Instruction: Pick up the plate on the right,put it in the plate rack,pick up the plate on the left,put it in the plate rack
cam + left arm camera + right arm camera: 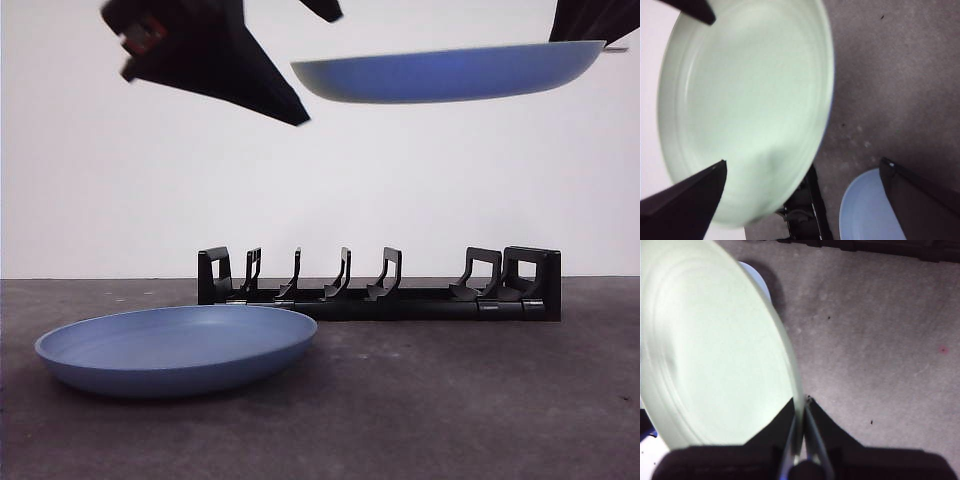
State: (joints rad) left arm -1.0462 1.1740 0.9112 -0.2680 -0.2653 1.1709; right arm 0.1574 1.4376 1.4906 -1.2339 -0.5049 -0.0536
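Note:
The held plate has to get into the plate rack (380,290), so my left gripper should grab the plate by its free rim (305,72) next.
A pale green plate (450,72) hangs level, high above the plate rack (380,290); its underside looks blue in the front view (745,110) (715,355). My right gripper (802,410) is shut on its rim and enters the front view at the top right corner (590,22). My left gripper (802,162) is open, with its jaws wide apart on either side of the plate's opposite rim (315,65) and not touching it. A second blue plate (175,350) lies flat on the table, in front of the rack's left end.
The long black rack stands across the middle of the dark grey table (480,400), with a white wall behind it. Part of the rack (802,210) and the lying plate (865,210) show below the held plate.

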